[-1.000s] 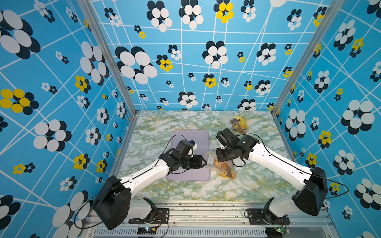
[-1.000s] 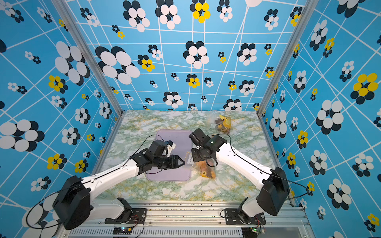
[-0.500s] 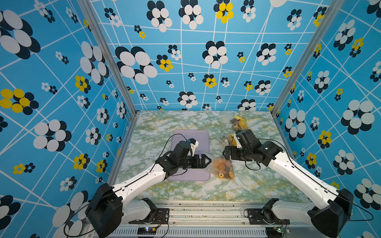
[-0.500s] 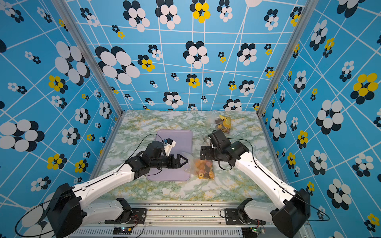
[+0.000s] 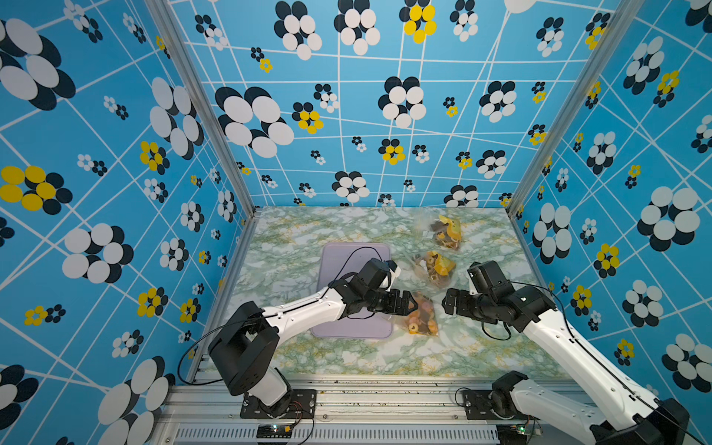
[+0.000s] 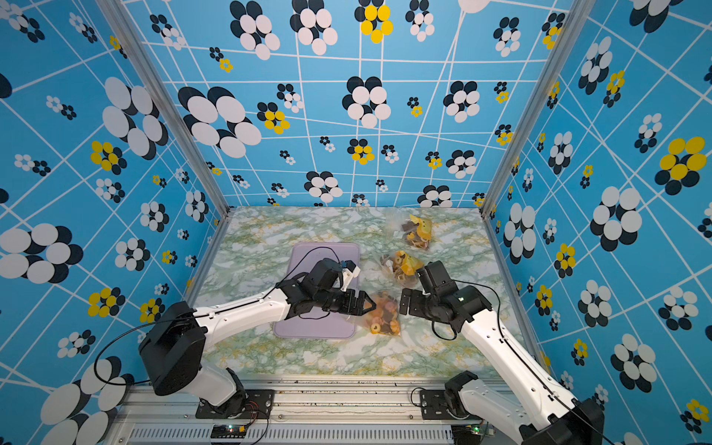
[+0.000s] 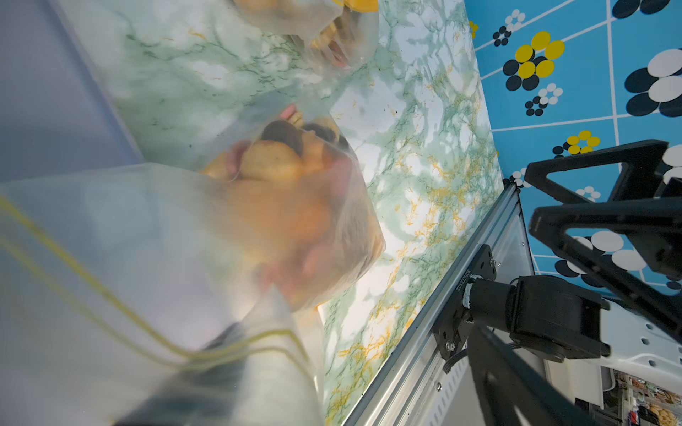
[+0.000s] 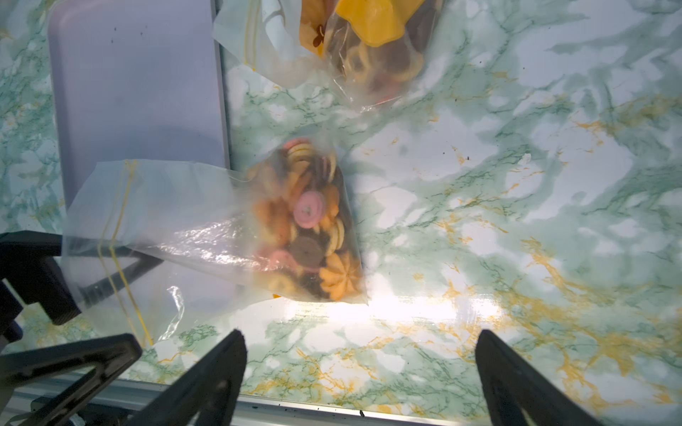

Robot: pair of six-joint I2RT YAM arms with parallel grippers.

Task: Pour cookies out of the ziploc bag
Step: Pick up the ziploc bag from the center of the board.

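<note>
The left gripper grips the ziploc bag (image 8: 166, 206) by the clear film close to the cookies next, leaving the ziploc bag's closed end free for the right gripper to take.
The clear ziploc bag (image 8: 166, 206) lies on the marble table by the near right corner of the lavender tray (image 5: 346, 258). The cookies (image 8: 310, 228) are bunched in its closed end, which points right; they are brown, orange and pink, and show in both top views (image 5: 422, 319) (image 6: 383, 318). My left gripper (image 5: 411, 304) is open at the bag's mouth, and the yellow-striped film drapes over one finger (image 8: 110, 265). In the left wrist view the film veils one of my own fingers. My right gripper (image 8: 360, 333) (image 5: 449, 304) is open and holds nothing, a short way right of the bag.
Two more clear bags of cookies, each with a yellow piece, lie further back on the right (image 5: 433, 266) (image 5: 445, 231). Blue flower-patterned walls close in three sides. A metal rail (image 8: 332, 405) runs along the table's front edge.
The right gripper, a second ago shut above the bag, has opened and drawn back to the right. The bag has settled on the table. The left gripper stays at its mouth.
</note>
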